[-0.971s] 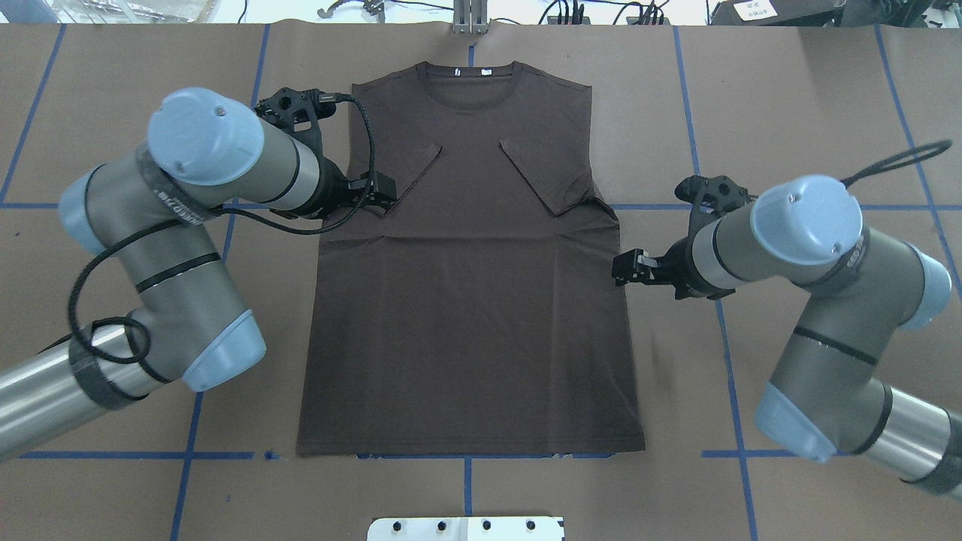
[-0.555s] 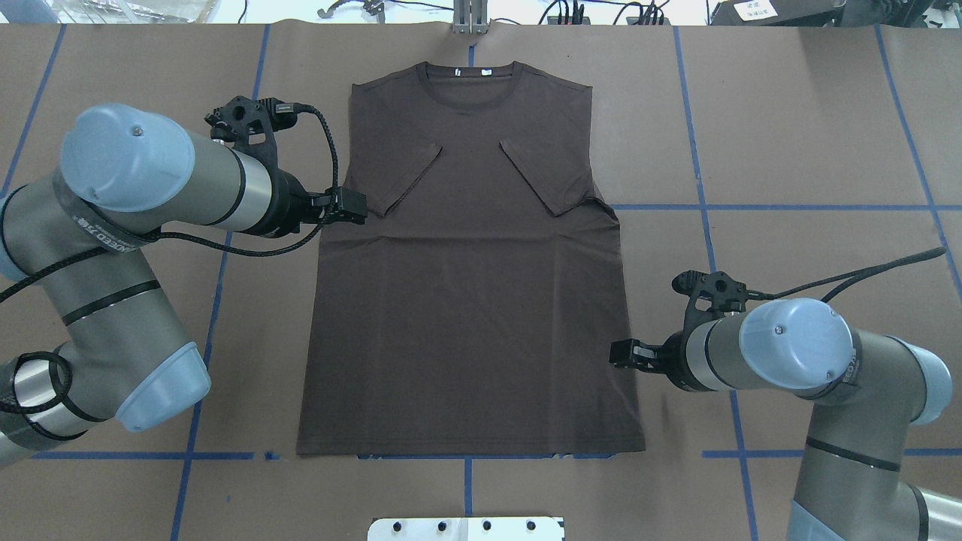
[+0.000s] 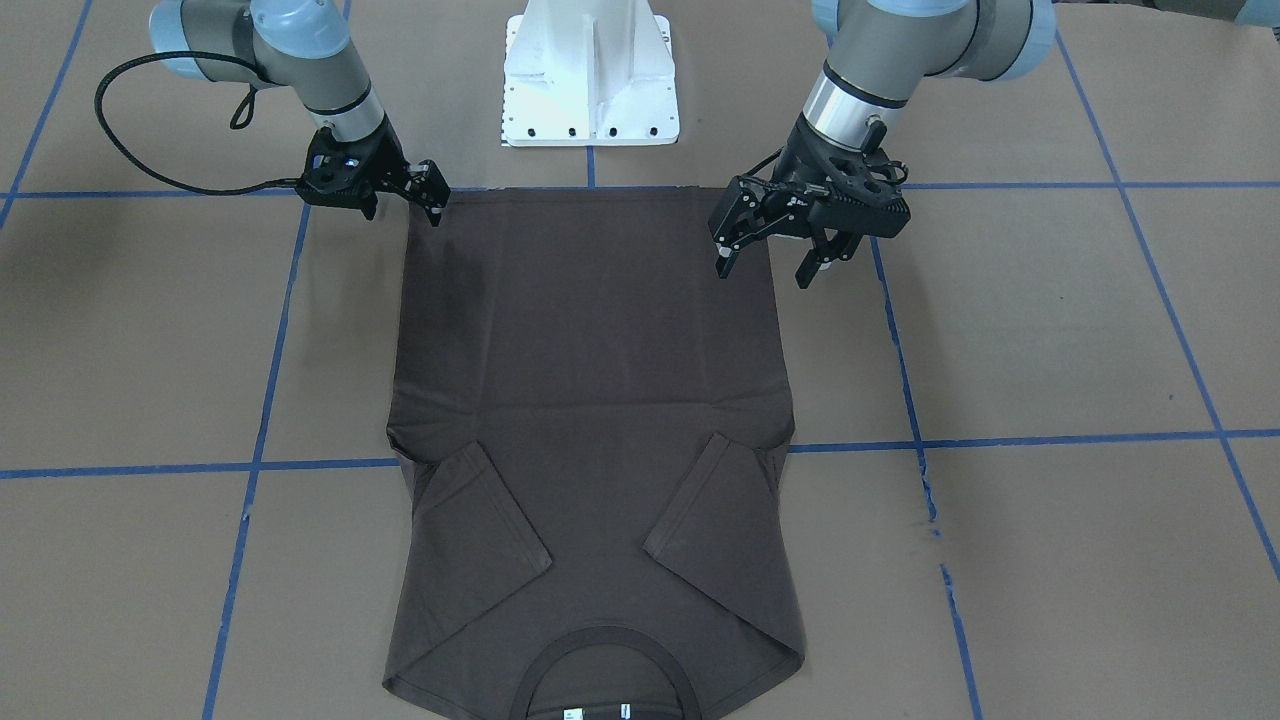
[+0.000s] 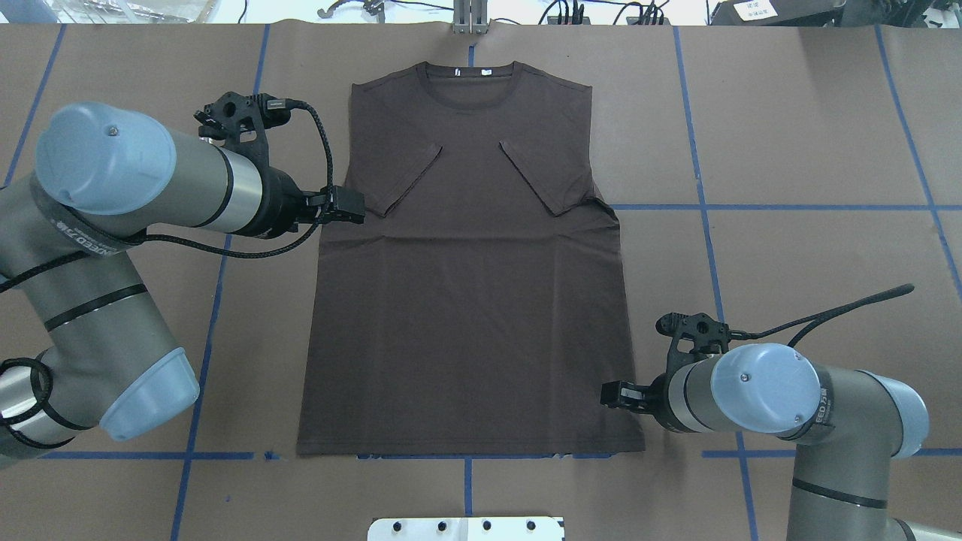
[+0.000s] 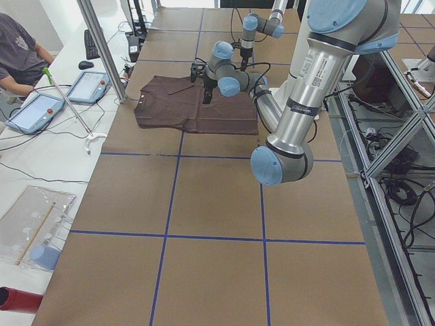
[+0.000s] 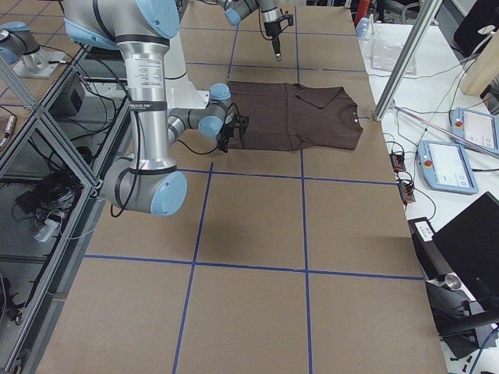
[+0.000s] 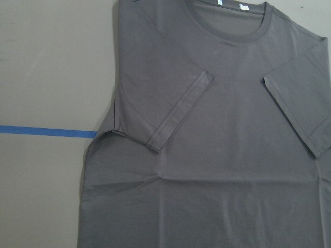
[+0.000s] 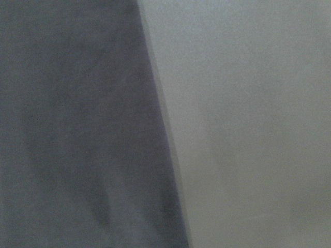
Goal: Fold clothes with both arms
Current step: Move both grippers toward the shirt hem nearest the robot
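Note:
My right gripper needs to go about 3 cm toward the T-shirt's hem (image 3: 702, 190) and about 1 cm lower before it closes, because its spread fingers are still above the T-shirt's side edge (image 3: 776, 314).
The dark brown T-shirt (image 4: 466, 300) lies flat on the table, collar at the far edge, with both short sleeves folded in over the chest. It also shows in the front view (image 3: 590, 350) and the left wrist view (image 7: 217, 155). My left gripper (image 3: 763, 270) is open and empty. It hangs well above the shirt's left side, and in the overhead view (image 4: 353, 204) it sits by the left sleeve. My right gripper (image 3: 405, 210) is low at the shirt's near right hem corner (image 4: 627, 439), and its jaws look open. The right wrist view is a blur of the shirt's edge (image 8: 77, 129).
The white pedestal base (image 3: 590, 75) stands just behind the hem. Blue tape lines (image 4: 751, 207) grid the brown table cover. A metal post (image 4: 470, 19) stands beyond the collar. An operator (image 5: 20, 47) and tablets (image 5: 85, 85) are at the far side.
My right gripper has moved back along the shirt's right edge, from the armpit level to the hem corner. My left gripper has drawn back off the left sleeve to the shirt's left edge.

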You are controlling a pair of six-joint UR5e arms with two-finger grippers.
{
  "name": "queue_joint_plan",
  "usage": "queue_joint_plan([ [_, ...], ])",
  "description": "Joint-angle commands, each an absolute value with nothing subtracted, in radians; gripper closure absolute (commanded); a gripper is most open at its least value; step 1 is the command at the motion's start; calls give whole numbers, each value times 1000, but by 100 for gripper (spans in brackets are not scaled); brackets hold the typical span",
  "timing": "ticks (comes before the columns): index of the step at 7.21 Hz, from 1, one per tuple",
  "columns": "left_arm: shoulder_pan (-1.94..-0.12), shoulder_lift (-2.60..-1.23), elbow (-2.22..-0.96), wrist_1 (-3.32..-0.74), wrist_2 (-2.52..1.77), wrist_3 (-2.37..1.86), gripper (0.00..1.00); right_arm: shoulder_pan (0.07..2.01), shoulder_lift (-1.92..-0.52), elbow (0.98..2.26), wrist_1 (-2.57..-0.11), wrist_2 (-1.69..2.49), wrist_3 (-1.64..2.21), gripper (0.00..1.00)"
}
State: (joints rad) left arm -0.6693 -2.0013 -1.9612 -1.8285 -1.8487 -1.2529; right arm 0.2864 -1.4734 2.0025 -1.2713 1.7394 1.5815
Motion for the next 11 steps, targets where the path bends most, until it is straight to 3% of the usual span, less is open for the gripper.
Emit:
queue_joint_plan([
  [1, -672, -2000, -1963, -1829, -1850, -1252, 0, 241, -1465, 2002, -1284, 1735, 1597, 2],
  [2, -670, -2000, -1962, -1829, -1850, -1252, 0, 239, -1466, 2002, -1284, 1736, 1597, 8],
  [3, -672, -2002, -1965, -1829, -1850, -1252, 0, 239, -1466, 2002, -1284, 1740, 1598, 22],
  [5, -673, -2000, -1968, -1829, -1850, -1249, 0, 239, -1474, 2000, -1284, 1750, 1597, 77],
  [6, -673, -2000, -1968, -1827, -1850, -1249, 0, 241, -1477, 2003, -1284, 1753, 1597, 95],
  [7, -676, -2000, -1968, -1827, -1851, -1249, 0, 241, -1477, 2006, -1284, 1753, 1597, 100],
  [11, -670, -1933, -1973, -1836, -1850, -1259, 0, 245, -1473, 2048, -1284, 1746, 1600, 100],
])
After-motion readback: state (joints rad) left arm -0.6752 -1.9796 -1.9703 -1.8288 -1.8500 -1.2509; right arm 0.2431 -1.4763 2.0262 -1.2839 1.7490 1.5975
